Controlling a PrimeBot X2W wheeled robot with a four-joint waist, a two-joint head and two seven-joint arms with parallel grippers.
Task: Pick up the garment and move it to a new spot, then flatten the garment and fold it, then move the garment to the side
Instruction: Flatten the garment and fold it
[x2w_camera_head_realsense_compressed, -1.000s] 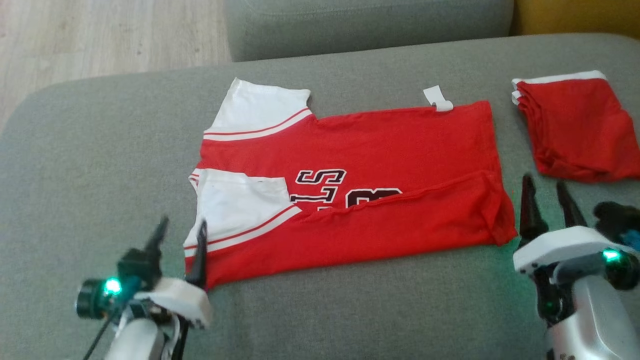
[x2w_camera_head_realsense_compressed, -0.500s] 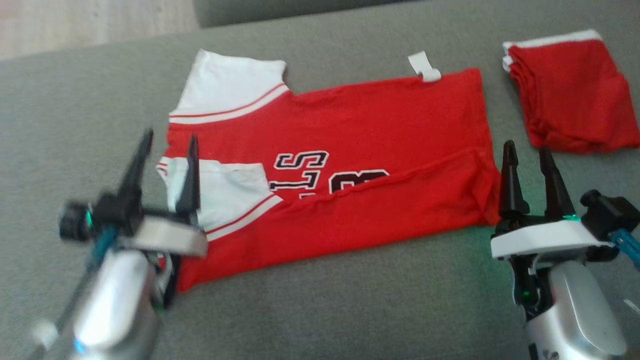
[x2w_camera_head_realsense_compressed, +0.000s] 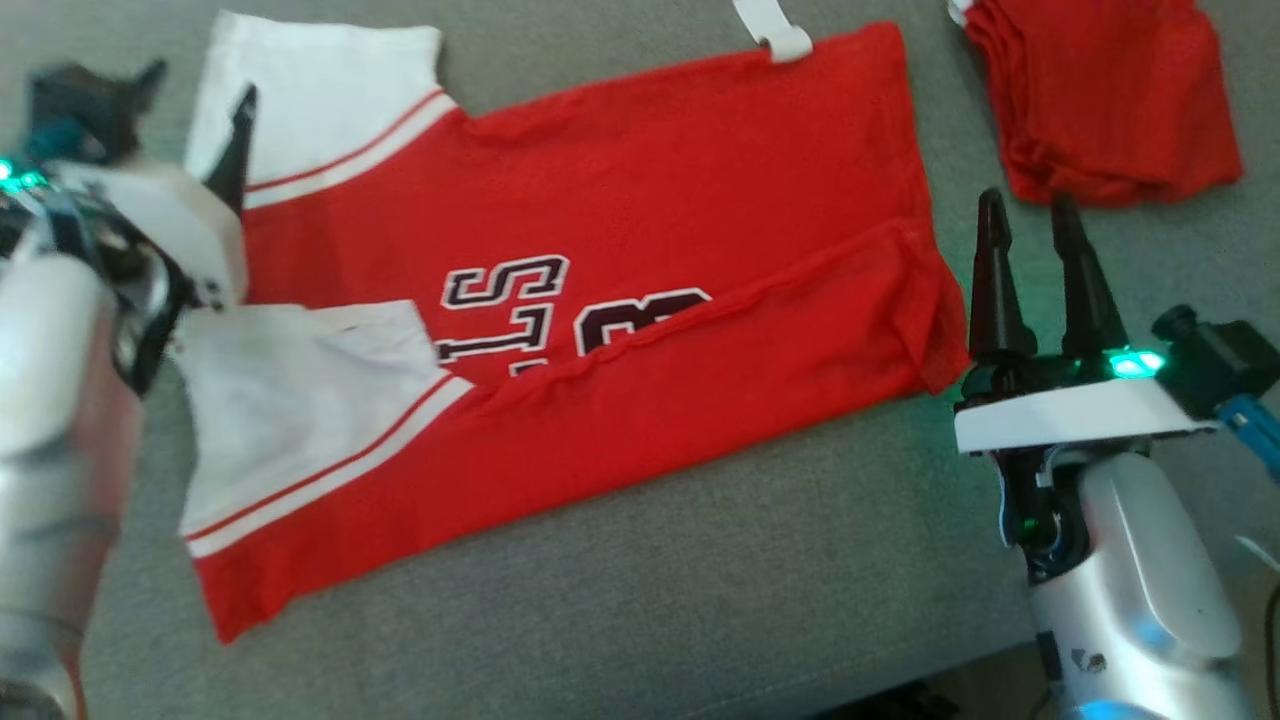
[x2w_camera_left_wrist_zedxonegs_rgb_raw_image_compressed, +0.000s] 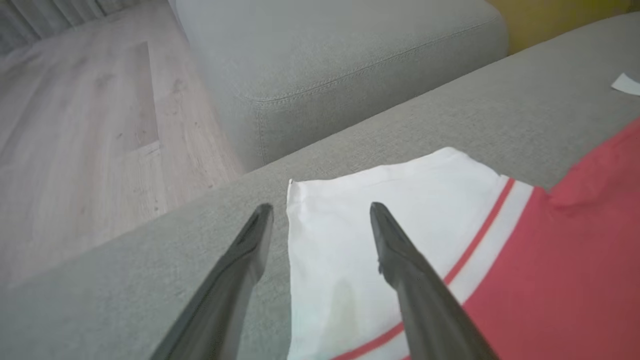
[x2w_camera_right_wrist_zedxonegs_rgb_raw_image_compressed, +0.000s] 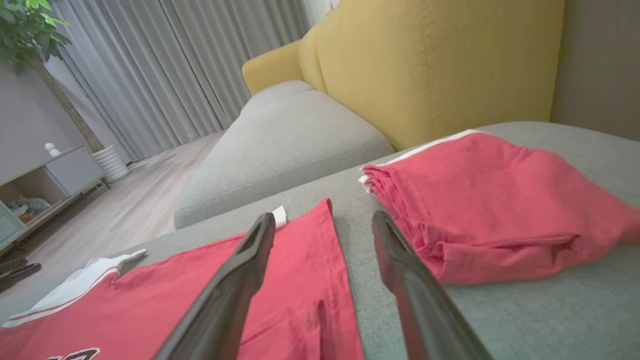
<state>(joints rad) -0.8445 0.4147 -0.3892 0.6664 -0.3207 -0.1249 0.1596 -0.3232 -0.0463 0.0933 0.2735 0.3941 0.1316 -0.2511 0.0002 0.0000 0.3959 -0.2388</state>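
The white sleeve (x2w_camera_head_realsense_compressed: 324, 90) lies flat on the cushion, so my left gripper needs to grab the jersey by the sleeve's outer edge (x2w_camera_head_realsense_compressed: 200, 102) next.
The garment (x2w_camera_head_realsense_compressed: 640, 230) is a red jersey with white sleeves and black lettering, spread across a grey cushion (x2w_camera_head_realsense_compressed: 620, 600). Its near long edge is folded over onto the body. My left gripper (x2w_camera_head_realsense_compressed: 195, 105) hovers open over the far white sleeve (x2w_camera_head_realsense_compressed: 320, 90). In the left wrist view the left gripper (x2w_camera_left_wrist_zedxonegs_rgb_raw_image_compressed: 320, 209) straddles the outer edge of that sleeve (x2w_camera_left_wrist_zedxonegs_rgb_raw_image_compressed: 425, 200), with one finger over cushion and one over cloth. My right gripper (x2w_camera_head_realsense_compressed: 1028, 205) stands open just beyond the garment's right hem. The right wrist view has that gripper (x2w_camera_right_wrist_zedxonegs_rgb_raw_image_compressed: 324, 217) pointing between the hem (x2w_camera_right_wrist_zedxonegs_rgb_raw_image_compressed: 300, 260) and a folded pile.
A second red garment (x2w_camera_head_realsense_compressed: 1100, 100) lies folded at the far right, a narrow strip of cushion away from the jersey. A white tag (x2w_camera_head_realsense_compressed: 770, 25) sticks out at the jersey's far edge. Beyond are another grey cushion (x2w_camera_left_wrist_zedxonegs_rgb_raw_image_compressed: 325, 60), a yellow backrest (x2w_camera_right_wrist_zedxonegs_rgb_raw_image_compressed: 425, 65) and wood floor (x2w_camera_left_wrist_zedxonegs_rgb_raw_image_compressed: 75, 125).
The head camera has tipped down and closer, shifting the whole picture. My left gripper has moved forward from the near sleeve to the far sleeve. The right gripper stays by the hem, still open.
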